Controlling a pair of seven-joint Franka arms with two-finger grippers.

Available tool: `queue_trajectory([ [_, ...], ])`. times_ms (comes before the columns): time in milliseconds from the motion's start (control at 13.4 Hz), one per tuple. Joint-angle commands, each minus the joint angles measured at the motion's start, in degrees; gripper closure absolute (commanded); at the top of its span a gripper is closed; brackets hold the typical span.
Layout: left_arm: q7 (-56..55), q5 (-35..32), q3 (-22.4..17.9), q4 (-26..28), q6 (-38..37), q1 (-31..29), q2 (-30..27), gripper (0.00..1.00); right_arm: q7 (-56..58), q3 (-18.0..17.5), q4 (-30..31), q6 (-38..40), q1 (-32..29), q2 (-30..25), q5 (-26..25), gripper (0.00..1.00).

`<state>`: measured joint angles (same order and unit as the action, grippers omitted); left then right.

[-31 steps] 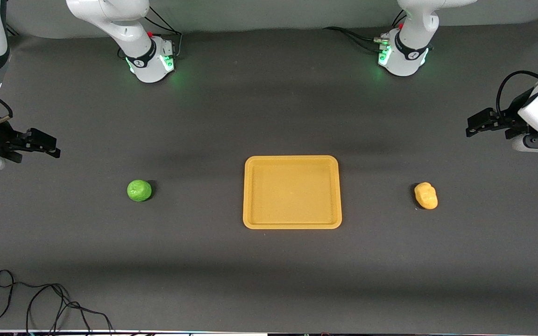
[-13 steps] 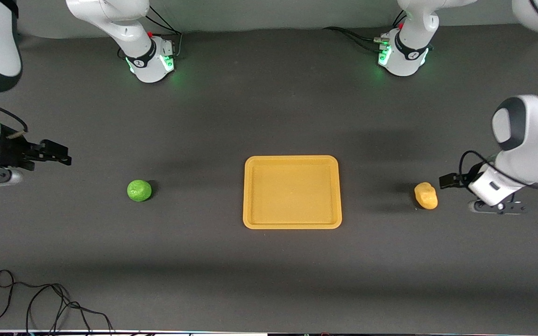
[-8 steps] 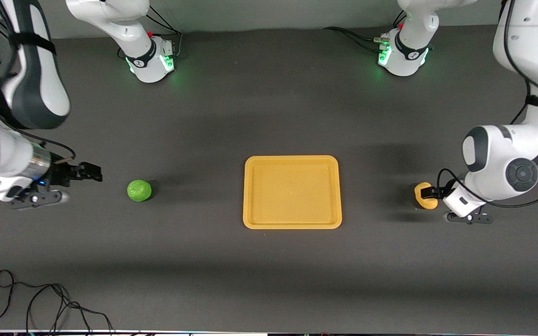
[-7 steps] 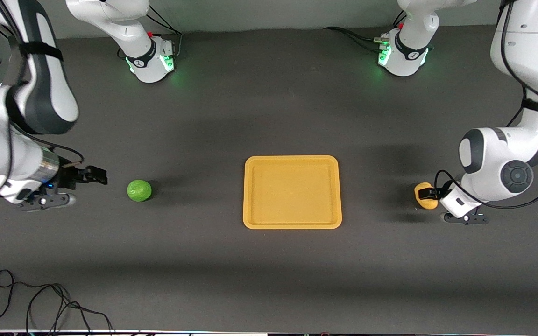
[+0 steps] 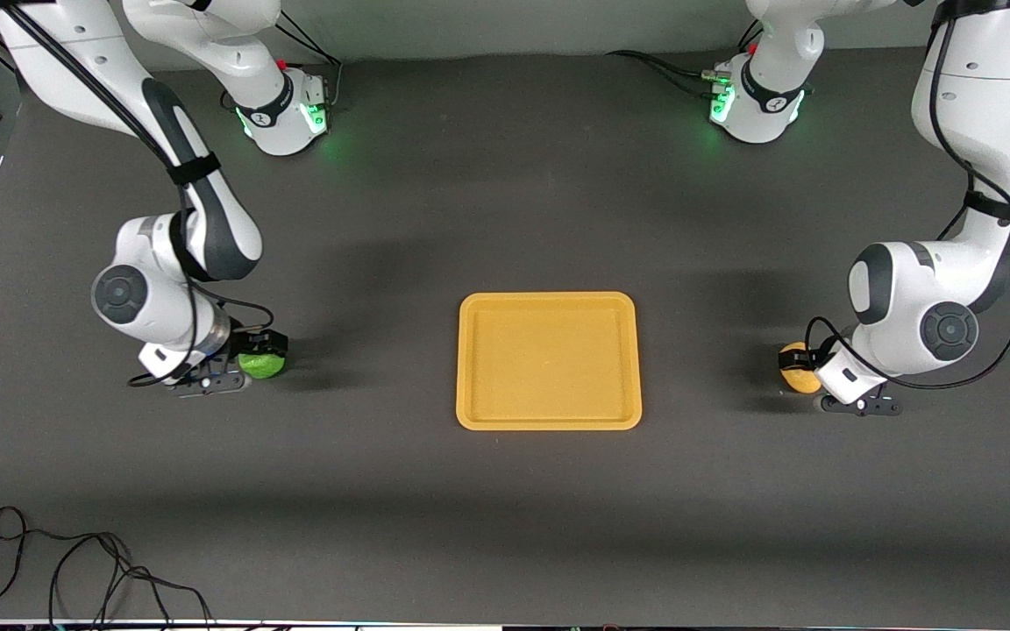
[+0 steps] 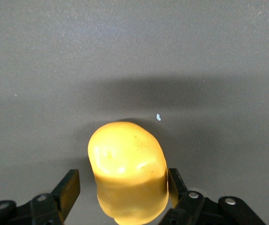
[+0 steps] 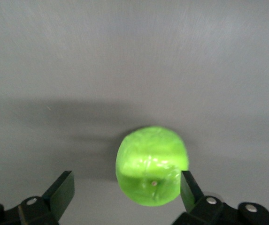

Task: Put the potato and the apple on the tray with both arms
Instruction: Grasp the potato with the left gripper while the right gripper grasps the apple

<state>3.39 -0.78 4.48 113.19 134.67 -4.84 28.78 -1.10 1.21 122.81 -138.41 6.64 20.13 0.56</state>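
Note:
My right gripper should grip the green apple by its round middle (image 5: pixel 261 364) next. Then it can place the apple on the yellow tray.
The yellow-orange tray (image 5: pixel 549 302) lies flat in the middle of the table. The green apple (image 5: pixel 265 365) rests on the table toward the right arm's end. My right gripper (image 5: pixel 258 352) is down around it. In the right wrist view the apple (image 7: pixel 151 165) sits between the open fingers (image 7: pixel 63 186), close to one of them; the right gripper (image 7: pixel 126 177) is open. The potato (image 5: pixel 793 368) rests on the table toward the left arm's end. My left gripper (image 5: pixel 808 362) is down around it. In the left wrist view the potato (image 6: pixel 127 171) lies between the open fingers (image 6: pixel 70 185) of the left gripper (image 6: pixel 123 176), against one, with a gap at the other.
The two arm bases (image 5: pixel 286 118) (image 5: pixel 755 109) stand along the table edge farthest from the front camera. A loose black cable (image 5: pixel 75 565) lies at the near corner toward the right arm's end.
Both arms have come down toward the table. The right gripper has moved to the apple and now straddles it. The left gripper has settled lower around the potato. Apple, potato and tray have not moved.

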Motion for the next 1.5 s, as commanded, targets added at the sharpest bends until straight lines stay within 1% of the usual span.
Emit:
queue_trajectory([
  [0, -1.1, -0.7, 0.0, 1.9, 0.2, 0.4, -2.0, 0.68, -1.5, 1.7, 1.3, -1.0, 0.8, -0.6, -2.0, 0.00],
  [75, -1.4, -0.7, 0.1, 1.8, -0.5, 0.4, -2.8, 0.75, -1.7, 1.9, 1.1, -1.0, 0.8, -0.6, -2.8, 0.00],
  [150, -2.0, -0.7, 0.3, 1.6, -2.1, 0.4, -4.6, 0.75, -1.9, 2.0, 1.0, -1.0, 0.8, -0.6, -2.8, 0.00],
  [299, -3.3, 0.1, 1.0, -0.3, -9.6, 1.7, -9.2, 0.75, -2.1, 2.0, 1.1, -1.0, 0.7, -0.4, -2.8, 0.00],
  [449, -9.9, 0.2, 2.3, -2.5, -15.8, 5.5, -12.3, 0.75, -3.4, 2.0, 1.1, -1.7, 0.7, 1.1, -2.8, 0.00],
  [523, -15.3, 0.1, 3.2, -5.1, -19.8, 8.1, -12.3, 0.75, -4.7, 2.0, 1.1, -3.0, 0.8, 2.0, -2.8, 0.00],
  [598, -20.0, 0.1, 3.9, -7.5, -23.2, 10.9, -11.8, 0.75, -5.2, 2.0, 1.0, -4.3, 0.9, 3.1, -2.8, 0.02],
  [673, -23.5, 0.1, 4.1, -8.2, -24.0, 13.6, -11.6, 0.74, -5.2, 2.0, 0.9, -5.3, 0.8, 3.9, -2.8, 0.19],
  [748, -26.6, 0.2, 4.2, -8.3, -23.6, 16.2, -11.2, 0.74, -5.2, 2.0, 0.4, -5.3, 0.8, 3.8, -2.8, 0.42],
  [822, -29.1, 0.4, 4.3, -8.5, -22.8, 18.9, -10.1, 0.74, -5.2, 2.0, -0.5, -4.2, 0.8, 3.1, -2.9, 0.61],
  [897, -31.6, 1.7, 4.2, -8.7, -20.2, 21.4, -8.9, 0.73, -5.3, 2.0, -1.9, -0.9, 0.8, 1.8, -2.9, 0.73],
  [1047, -36.3, 2.3, 4.2, -8.7, -14.7, 25.4, -5.9, 0.73, -5.5, 1.5, -6.8, 7.8, 0.9, -0.7, -2.7, 0.75],
  [1271, -41.2, 1.5, 4.1, -8.6, -8.6, 29.0, -1.3, 0.71, -4.8, 0.9, -20.0, 25.6, 0.9, -1.2, -2.1, 0.76],
  [1346, -42.1, 1.4, 4.1, -8.7, -6.7, 29.8, -0.1, 0.71, -5.0, -0.2, -23.4, 29.0, 0.9, -1.1, -1.9, 0.76],
  [1421, -42.2, 1.4, 4.1, -8.8, -5.7, 30.1, 0.6, 0.70, -5.5, -1.1, -25.3, 30.6, 0.9, -1.1, 0.1, 0.76],
])
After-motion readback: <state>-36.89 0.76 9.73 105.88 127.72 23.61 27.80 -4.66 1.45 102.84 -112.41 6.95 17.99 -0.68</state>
